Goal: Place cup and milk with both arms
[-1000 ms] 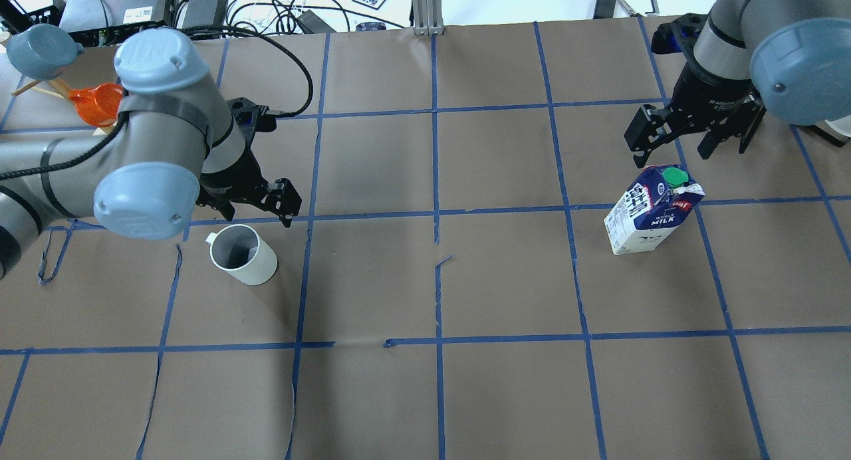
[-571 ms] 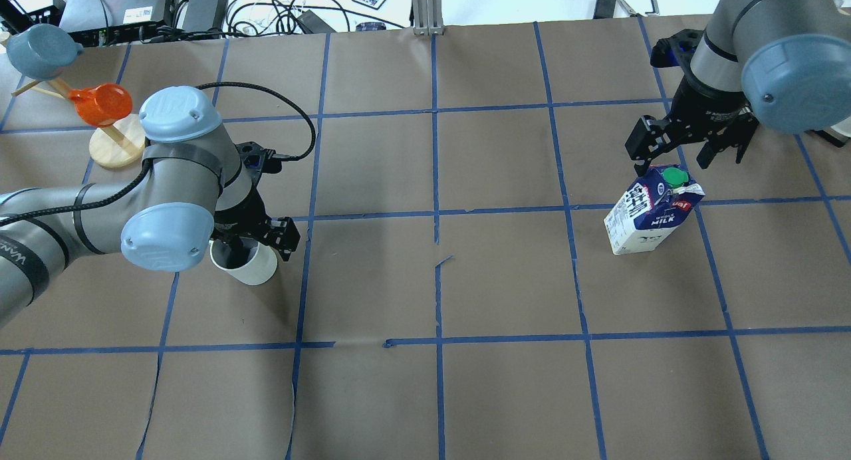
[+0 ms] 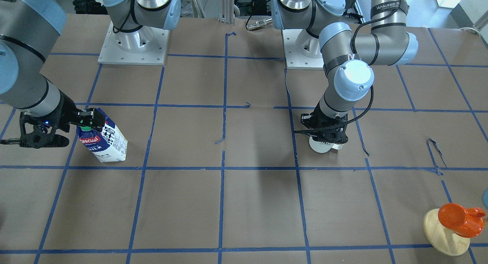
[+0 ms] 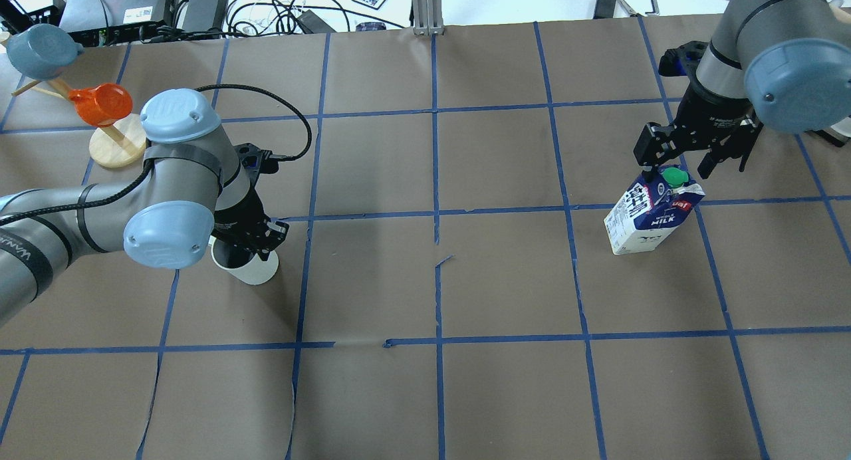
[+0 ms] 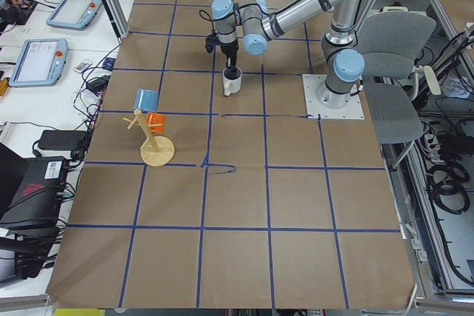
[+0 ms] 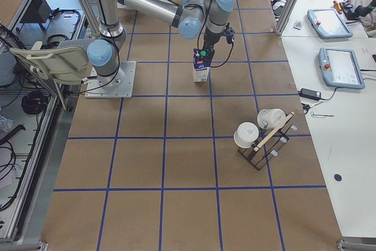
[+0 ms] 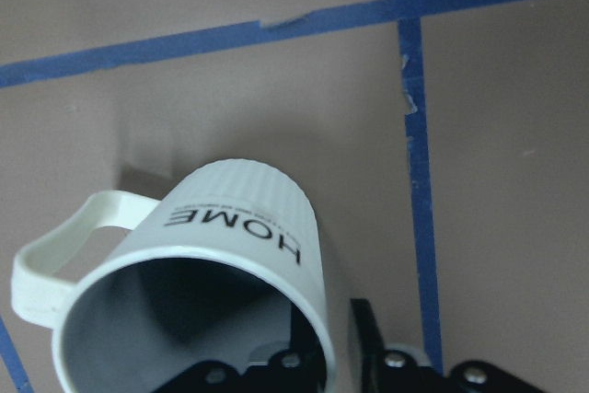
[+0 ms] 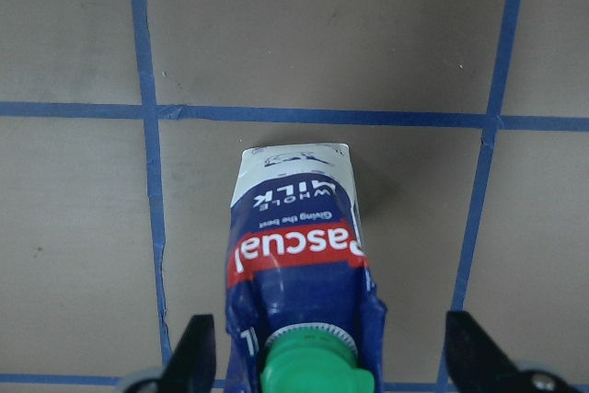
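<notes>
The right gripper grabs the carton by its green-capped top (image 3: 89, 129) next, to place the milk beside the cup (image 3: 322, 145).
The white "HOME" cup (image 4: 258, 272) stands upright left of centre, also in the front view (image 3: 319, 147) and the left wrist view (image 7: 239, 218). My left gripper (image 4: 252, 237) is down on it, one finger inside the cup and one outside, shut on the right-side wall (image 7: 327, 365). The blue and white milk carton (image 4: 648, 217) with a green cap stands upright at the right, also in the front view (image 3: 108, 144). My right gripper (image 4: 685, 162) is open, its fingers apart on either side of the carton's top (image 8: 294, 236).
A pale wooden stand holding an orange cup (image 4: 100, 104) and a blue cup (image 4: 40, 48) is at the far left. Cables and boxes (image 4: 199, 8) lie beyond the far edge. A rack with white mugs (image 6: 258, 136) stands on the right end.
My left arm came down onto the cup and its fingers narrowed onto the wall. My right gripper came down toward the carton's top, staying open.
</notes>
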